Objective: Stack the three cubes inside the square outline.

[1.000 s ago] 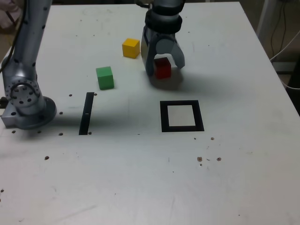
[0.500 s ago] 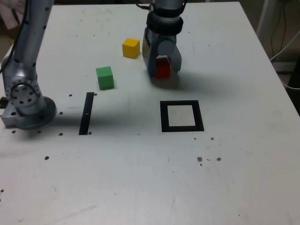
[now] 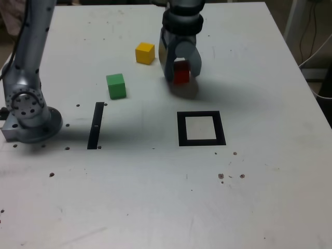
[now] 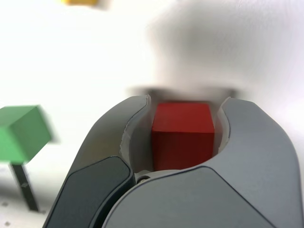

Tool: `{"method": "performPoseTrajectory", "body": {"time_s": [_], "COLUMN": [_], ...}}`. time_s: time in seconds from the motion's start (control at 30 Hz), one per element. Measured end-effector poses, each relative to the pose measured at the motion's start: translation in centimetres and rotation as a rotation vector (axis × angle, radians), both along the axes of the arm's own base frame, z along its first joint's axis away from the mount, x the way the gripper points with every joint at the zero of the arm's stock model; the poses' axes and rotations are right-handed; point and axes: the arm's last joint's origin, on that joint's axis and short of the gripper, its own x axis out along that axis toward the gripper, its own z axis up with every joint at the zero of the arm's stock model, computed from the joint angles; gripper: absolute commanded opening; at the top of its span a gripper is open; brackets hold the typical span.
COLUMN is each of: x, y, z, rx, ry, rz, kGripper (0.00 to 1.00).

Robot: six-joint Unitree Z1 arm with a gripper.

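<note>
The red cube [image 3: 180, 72] is short of the square outline in the exterior view, so it should go about 16 cm across to the outline and about 2 cm down next, before my gripper opens.
The red cube [image 3: 180, 72] sits between the fingers of my gripper [image 3: 182, 77], which is shut on it at the back of the table, behind the square outline [image 3: 181, 128]. In the wrist view the red cube [image 4: 182, 135] fills the gap of the gripper [image 4: 185, 103], with both jaws against its sides. It looks raised a little off the table, with a shadow under it. The green cube [image 3: 116, 85] [image 4: 21, 130] and the yellow cube [image 3: 145, 53] [image 4: 83, 2] lie loose toward the exterior view's left. The square outline holds nothing.
A narrow black strip [image 3: 95, 125] [image 4: 23, 187] lies on the table in front of the green cube. The arm's base [image 3: 28, 114] stands at the exterior view's left edge. Small dark specks dot the white tabletop [image 3: 155, 197].
The jaws have closed from wide open onto the red cube's sides. The cube and gripper have shifted slightly up and back in the exterior view.
</note>
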Motion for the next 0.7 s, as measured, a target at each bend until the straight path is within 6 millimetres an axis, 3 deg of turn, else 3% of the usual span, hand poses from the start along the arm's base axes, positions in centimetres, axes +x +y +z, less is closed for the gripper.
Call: {"method": "performPoseTrajectory", "body": {"time_s": [0.27,0.7], "x": [-1.1,0.4], "y": [-3.5,-13.1], "z": [3.4,3.4], "rx": [-0.014,-0.025], "ry": [-0.033,-0.032], "rz": [-0.037,-0.141], "kGripper": [0.13,0.13]}}
